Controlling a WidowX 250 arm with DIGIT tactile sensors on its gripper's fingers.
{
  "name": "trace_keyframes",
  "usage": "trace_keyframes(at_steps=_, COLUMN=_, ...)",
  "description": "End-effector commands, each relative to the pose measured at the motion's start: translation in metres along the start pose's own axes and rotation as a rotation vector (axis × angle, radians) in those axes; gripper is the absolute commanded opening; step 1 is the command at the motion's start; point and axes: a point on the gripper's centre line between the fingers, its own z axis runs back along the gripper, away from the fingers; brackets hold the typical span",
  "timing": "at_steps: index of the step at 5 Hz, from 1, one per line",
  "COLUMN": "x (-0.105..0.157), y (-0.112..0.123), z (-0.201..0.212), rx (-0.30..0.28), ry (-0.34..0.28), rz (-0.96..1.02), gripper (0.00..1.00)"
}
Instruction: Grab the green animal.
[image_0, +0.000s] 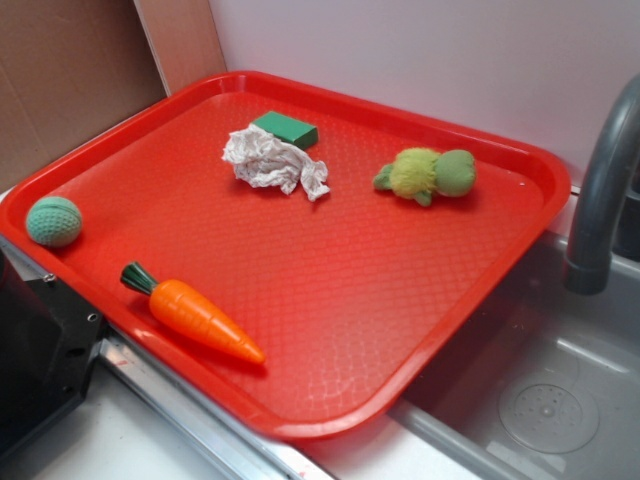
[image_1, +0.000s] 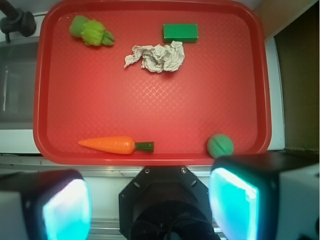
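Observation:
My gripper grips the animal by its fuzzy body (image_0: 413, 174) next, to pick up the green animal from the red tray (image_0: 340, 300).
The green animal (image_0: 428, 174) lies on its side near the far right edge of the red tray (image_0: 340, 300), its round olive head pointing right. In the wrist view the green animal (image_1: 90, 32) is in the tray's top left corner. My gripper (image_1: 150, 207) hangs high above the tray's near edge, far from the toy. It is open, and its two teal-lit pads (image_1: 67, 210) stand wide apart with nothing between them. In the exterior view the gripper is out of frame.
On the tray also lie a crumpled paper wad (image_0: 275, 162), a flat green block (image_0: 286, 129), a teal knitted ball (image_0: 54, 221) and an orange carrot (image_0: 195, 313). A grey faucet (image_0: 605, 190) and sink (image_0: 545, 400) are to the right. The black robot base (image_1: 165, 200) sits below the gripper.

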Motion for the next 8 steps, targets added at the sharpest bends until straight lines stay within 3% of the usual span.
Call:
trace_keyframes(at_steps=1, x=0.000, y=0.000, z=0.000, rx=0.000, ry=0.000, rz=0.000, gripper=1.00)
trace_keyframes(at_steps=3, x=0.039, y=0.002, z=-0.025, rx=0.100, ry=-0.102, rz=-0.184, gripper=1.00)
trace_keyframes(at_steps=4, x=0.064, y=-0.006, z=-0.040, rx=0.126, ry=-0.187, rz=-0.353, gripper=1.00)
trace_keyframes(at_steps=6, x=0.118, y=-0.032, z=-0.080, rx=0.056, ry=-0.332, rz=-0.490, gripper=1.00)
trace_keyframes(at_steps=7, x=0.145, y=-0.050, z=-0.107, rx=-0.019, ry=-0.358, rz=-0.547, gripper=1.00)
trace_keyframes(at_steps=8, x=0.162, y=-0.067, z=-0.130, rx=-0.049, ry=-0.362, rz=-0.619, gripper=1.00)
